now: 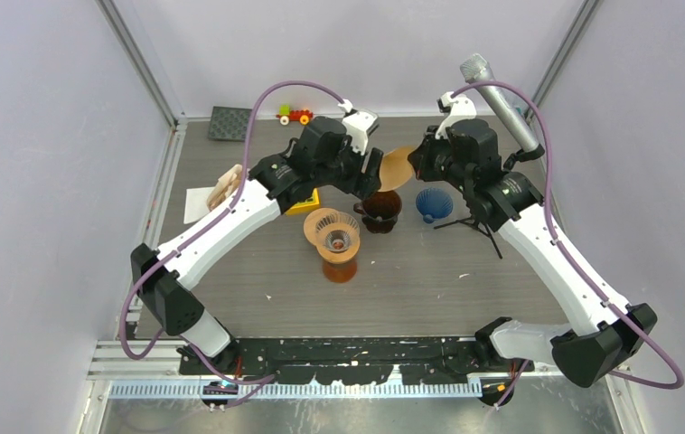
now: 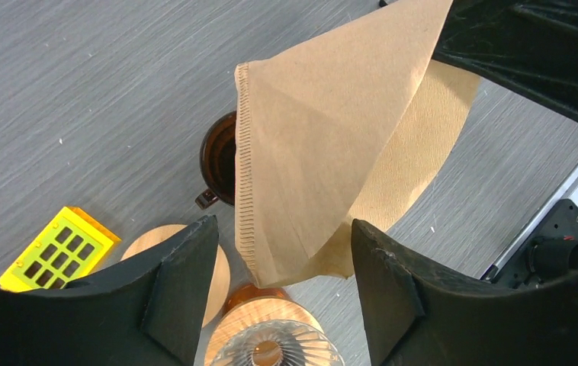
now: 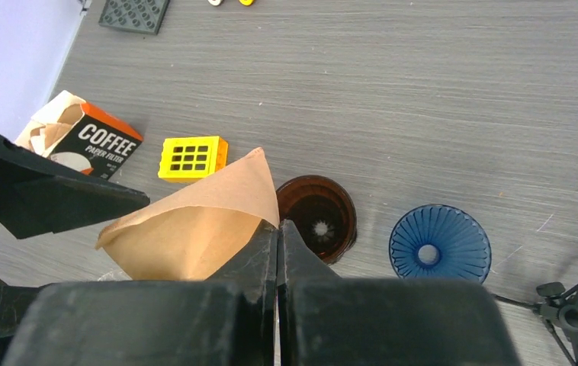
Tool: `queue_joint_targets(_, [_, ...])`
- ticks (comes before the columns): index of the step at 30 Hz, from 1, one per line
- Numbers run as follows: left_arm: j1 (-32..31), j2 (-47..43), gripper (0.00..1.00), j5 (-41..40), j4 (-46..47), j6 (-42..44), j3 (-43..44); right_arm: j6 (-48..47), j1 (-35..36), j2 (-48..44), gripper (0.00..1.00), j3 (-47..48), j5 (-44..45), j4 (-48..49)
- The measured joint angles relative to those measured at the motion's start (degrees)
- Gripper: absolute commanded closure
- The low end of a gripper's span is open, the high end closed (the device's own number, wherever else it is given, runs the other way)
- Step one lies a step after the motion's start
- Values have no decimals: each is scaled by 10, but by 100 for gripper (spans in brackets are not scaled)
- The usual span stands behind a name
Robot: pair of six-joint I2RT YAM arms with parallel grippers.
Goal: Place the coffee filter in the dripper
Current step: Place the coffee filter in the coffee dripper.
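Note:
I should grab the filter by its loose rim corner (image 1: pixel 384 187) (image 2: pixel 333 265) with my left gripper next. The filter's seamed end then stays free to go into the dripper.
A brown paper coffee filter (image 1: pixel 398 167) hangs in the air above the dark brown dripper (image 1: pixel 380 210). My right gripper (image 1: pixel 417 165) is shut on one corner of the filter; in the right wrist view its jaws (image 3: pixel 278 225) pinch the paper's edge (image 3: pixel 194 221). My left gripper (image 1: pixel 370 178) is open, and the filter's free end (image 2: pixel 324 152) lies between its fingers (image 2: pixel 284 259). A clear glass dripper with a wooden collar (image 1: pixel 337 237) stands on an amber server near the left gripper (image 2: pixel 274 351). A blue dripper (image 1: pixel 434 203) sits to the right.
A coffee filter box (image 3: pixel 80 141) lies at the left, with a yellow block (image 3: pixel 193 158) beside it. A microphone on a small tripod (image 1: pixel 474 221) stands right of the blue dripper (image 3: pixel 440 245). A toy car (image 1: pixel 295 115) and a dark plate (image 1: pixel 229 123) are at the back.

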Motion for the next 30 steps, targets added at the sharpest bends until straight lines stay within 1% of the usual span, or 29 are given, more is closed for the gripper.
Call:
queue_joint_targets(8, [24, 0, 33, -1, 13, -37, -2, 23, -8, 5, 100, 0, -14, 0])
queue_joint_targets(17, [40, 0, 38, 5, 31, -50, -2, 26, -9, 5, 99, 0, -36, 2])
queue_joint_targets(21, [40, 4, 45, 13, 34, -56, -2, 26, -9, 5, 99, -2, -41, 6])
queue_joint_targets(30, [43, 11, 65, 29, 35, -71, -2, 26, -9, 5, 100, -7, -41, 13])
